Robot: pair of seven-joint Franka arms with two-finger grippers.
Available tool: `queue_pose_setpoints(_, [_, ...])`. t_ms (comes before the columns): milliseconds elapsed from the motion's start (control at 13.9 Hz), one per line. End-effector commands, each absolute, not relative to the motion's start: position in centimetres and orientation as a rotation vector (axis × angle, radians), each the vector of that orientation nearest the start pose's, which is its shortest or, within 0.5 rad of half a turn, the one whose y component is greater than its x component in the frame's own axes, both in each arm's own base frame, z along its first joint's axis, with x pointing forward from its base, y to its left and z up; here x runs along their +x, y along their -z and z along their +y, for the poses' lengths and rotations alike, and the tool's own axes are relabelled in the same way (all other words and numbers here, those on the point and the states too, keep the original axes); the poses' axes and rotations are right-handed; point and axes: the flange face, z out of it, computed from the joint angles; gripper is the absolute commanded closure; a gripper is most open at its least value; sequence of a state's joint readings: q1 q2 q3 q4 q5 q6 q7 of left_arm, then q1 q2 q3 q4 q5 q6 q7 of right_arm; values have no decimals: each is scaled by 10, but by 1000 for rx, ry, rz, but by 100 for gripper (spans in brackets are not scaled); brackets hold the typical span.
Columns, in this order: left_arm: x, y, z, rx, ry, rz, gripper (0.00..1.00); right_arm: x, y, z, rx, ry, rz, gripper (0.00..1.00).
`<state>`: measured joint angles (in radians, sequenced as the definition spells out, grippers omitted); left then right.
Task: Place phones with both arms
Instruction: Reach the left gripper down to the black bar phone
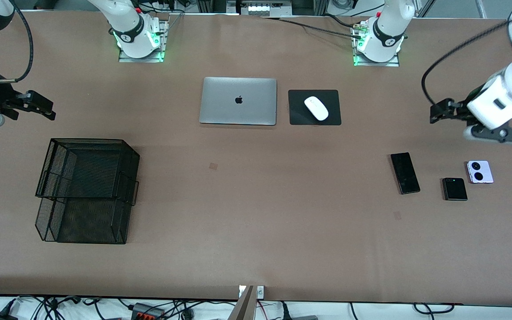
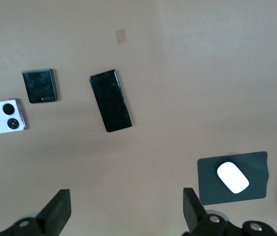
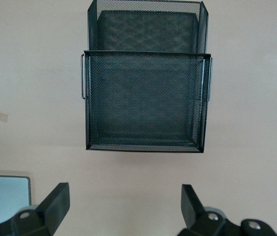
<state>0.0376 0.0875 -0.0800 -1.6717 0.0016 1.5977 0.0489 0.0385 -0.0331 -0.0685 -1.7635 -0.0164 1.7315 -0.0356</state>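
Note:
I should grab the long black slab [image 1: 405, 173] with my left gripper to place the phones. I should grab the slab by its long side edges.
Three phones lie flat on the brown table [image 1: 256, 213] toward the left arm's end. They are a long black slab [image 1: 405, 173], a small squarish black folded one [image 1: 454, 189] and a lilac-white one with two black lenses [image 1: 480, 172]. The left wrist view shows all three: the slab [image 2: 110, 100], the black folded one [image 2: 40, 85] and the lilac-white one [image 2: 6, 116]. My left gripper [image 1: 438, 113] hangs open and empty over bare table [image 2: 127, 196]. My right gripper [image 1: 45, 109] hangs open and empty over bare table beside the mesh basket [image 3: 125, 191].
A black two-tier wire mesh basket [image 1: 88, 141] stands toward the right arm's end and takes up the upper middle of the right wrist view [image 3: 145, 52]. A closed silver laptop [image 1: 238, 101] lies mid-table. Beside it a white mouse [image 1: 316, 108] sits on a black pad [image 1: 298, 115].

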Motion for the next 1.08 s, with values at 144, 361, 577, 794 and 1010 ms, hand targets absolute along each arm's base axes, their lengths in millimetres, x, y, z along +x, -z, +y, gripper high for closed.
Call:
queue_pose_setpoints(144, [602, -436, 6, -3074, -231, 129, 0, 554, -570, -19, -3167, 15, -31, 0])
queue_pose_setpoints(361, [606, -351, 34, -3094, -165, 29, 0, 554, -569, -19, -3167, 13, -34, 0])
queue_pose_setpoints(577, [612, -281, 36, -3093, -120, -11, 0, 554, -568, -19, -3167, 13, -34, 0])
queue_pose_setpoints(794, [612, -234, 44, -3101, -101, -22, 0, 555, -569, -18, -3167, 15, -36, 0])
queue_pose_setpoints(1010, [596, -190, 42, -3115, -30, -63, 0, 555, -570, -20, -3167, 20, -31, 0])
